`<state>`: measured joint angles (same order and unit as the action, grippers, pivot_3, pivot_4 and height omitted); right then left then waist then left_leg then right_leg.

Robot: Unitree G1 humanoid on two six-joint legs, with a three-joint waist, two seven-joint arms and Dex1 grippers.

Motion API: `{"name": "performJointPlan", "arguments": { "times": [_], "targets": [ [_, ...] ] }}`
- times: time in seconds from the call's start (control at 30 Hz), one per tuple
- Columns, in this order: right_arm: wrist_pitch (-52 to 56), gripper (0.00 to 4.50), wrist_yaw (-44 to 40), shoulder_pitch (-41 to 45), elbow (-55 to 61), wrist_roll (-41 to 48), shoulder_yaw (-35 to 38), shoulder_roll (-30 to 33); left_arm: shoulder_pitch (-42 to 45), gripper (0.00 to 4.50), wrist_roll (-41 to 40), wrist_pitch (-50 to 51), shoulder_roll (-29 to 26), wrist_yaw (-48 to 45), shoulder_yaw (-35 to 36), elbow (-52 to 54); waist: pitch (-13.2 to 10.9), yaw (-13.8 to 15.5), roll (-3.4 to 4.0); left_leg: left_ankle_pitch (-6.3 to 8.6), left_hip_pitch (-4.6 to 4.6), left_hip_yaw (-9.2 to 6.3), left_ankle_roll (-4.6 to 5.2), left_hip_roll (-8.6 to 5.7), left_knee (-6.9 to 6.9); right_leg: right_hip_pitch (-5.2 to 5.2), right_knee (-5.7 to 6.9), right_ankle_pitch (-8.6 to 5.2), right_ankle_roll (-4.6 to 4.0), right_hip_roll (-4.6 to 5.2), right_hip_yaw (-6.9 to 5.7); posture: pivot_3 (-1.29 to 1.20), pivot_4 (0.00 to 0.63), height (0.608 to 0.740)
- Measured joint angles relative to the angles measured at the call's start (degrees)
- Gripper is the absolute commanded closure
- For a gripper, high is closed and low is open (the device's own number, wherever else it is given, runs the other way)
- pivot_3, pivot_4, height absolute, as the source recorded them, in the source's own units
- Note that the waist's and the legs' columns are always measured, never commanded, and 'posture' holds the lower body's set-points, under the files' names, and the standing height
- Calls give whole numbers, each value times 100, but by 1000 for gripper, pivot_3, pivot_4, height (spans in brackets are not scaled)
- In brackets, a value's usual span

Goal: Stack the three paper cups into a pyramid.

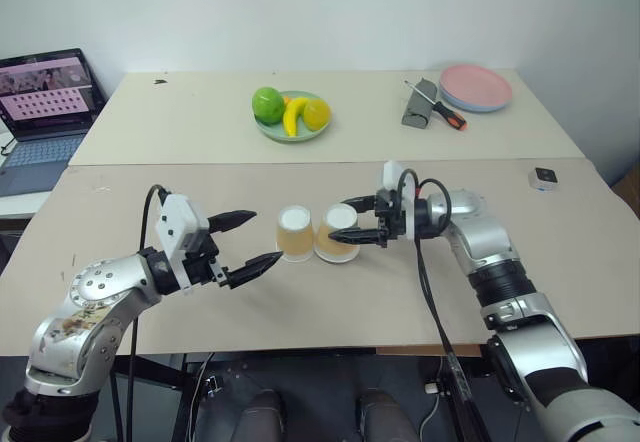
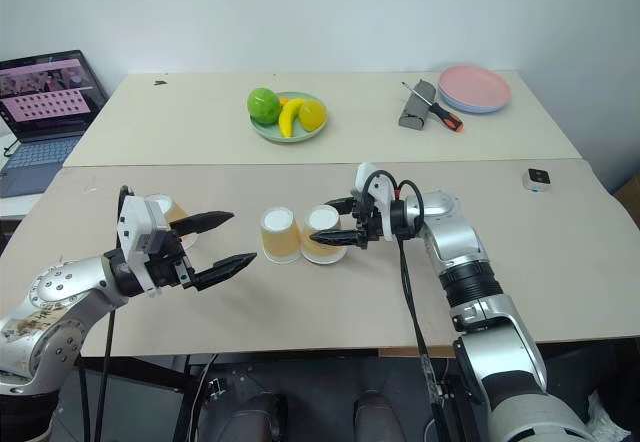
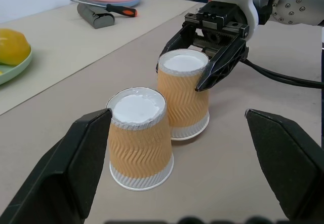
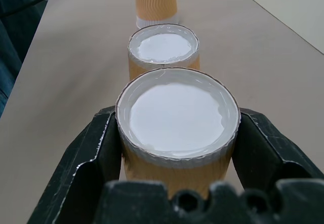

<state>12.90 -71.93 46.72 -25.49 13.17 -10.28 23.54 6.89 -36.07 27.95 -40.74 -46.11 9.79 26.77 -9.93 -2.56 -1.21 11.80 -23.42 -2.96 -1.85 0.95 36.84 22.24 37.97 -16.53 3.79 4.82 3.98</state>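
My right gripper opens now, since the held cup's lower edge (image 1: 336, 256) is on the table beside the middle cup, so the held cup would stay there.
Two paper cups stand upside down, side by side, in the middle of the near table. My right gripper (image 1: 340, 220) is shut on the right cup (image 1: 338, 250), one black finger on each side of its upper part; the right wrist view shows the cup's white base (image 4: 177, 113) between the fingers. The left cup (image 1: 296, 234) touches it and is free. My left gripper (image 1: 265, 239) hangs open just left of the left cup, pointing at it, holding nothing. The third cup (image 2: 165, 210) stands upside down farther left, partly hidden behind the left gripper's body.
On the far table are a green plate (image 1: 270, 130) of fruit, a pink plate (image 1: 476, 87) and a grey block with a screwdriver (image 1: 425, 104). An open laptop (image 1: 45, 102) is at the far left. A small black device (image 1: 544, 177) lies at the right.
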Motion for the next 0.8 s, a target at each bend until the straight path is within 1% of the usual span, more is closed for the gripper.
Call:
{"name": "performJointPlan", "arguments": {
  "times": [0.17,0.23,0.27,0.3,0.33,0.63,0.77,0.8],
  "targets": [
    [-20,1714,-8,30,-44,-70,-10,-3,5,0,-2,48,-1,6,7,0,0,-4,0,0,1,0,0,0,0,0,1,0,0,0,0,0,150,740],
    [-23,713,-4,30,-75,-78,-10,-18,5,0,-2,69,0,9,7,0,0,-4,0,0,1,0,0,0,0,0,1,0,0,0,0,0,150,740],
    [-23,579,-1,30,-82,-78,-10,-29,5,0,-2,70,0,10,7,0,0,-3,0,0,1,0,0,0,0,0,1,0,0,0,0,0,150,740],
    [-23,229,4,30,-90,-78,-10,-41,5,0,-2,71,0,14,7,1,0,-3,0,0,1,0,0,0,0,0,1,0,0,0,0,0,150,740],
    [-23,56,6,30,-91,-78,-10,-46,5,0,-2,71,0,16,7,1,0,-3,0,0,1,0,0,0,0,1,1,0,0,0,0,0,150,740],
    [-23,56,138,98,-83,-76,0,-50,5,0,-1,71,0,24,7,1,0,-3,0,0,0,0,0,0,0,1,1,0,0,0,0,0,150,740],
    [91,56,122,94,351,-47,57,141,5,0,1,71,0,22,7,1,-1,2,1,0,-3,-1,0,0,0,3,0,0,0,0,0,0,150,740],
    [218,56,105,42,662,11,94,277,14,0,0,70,1,20,6,1,-1,4,1,0,-3,-1,0,0,0,2,0,0,0,0,0,0,150,740]
  ]
}}
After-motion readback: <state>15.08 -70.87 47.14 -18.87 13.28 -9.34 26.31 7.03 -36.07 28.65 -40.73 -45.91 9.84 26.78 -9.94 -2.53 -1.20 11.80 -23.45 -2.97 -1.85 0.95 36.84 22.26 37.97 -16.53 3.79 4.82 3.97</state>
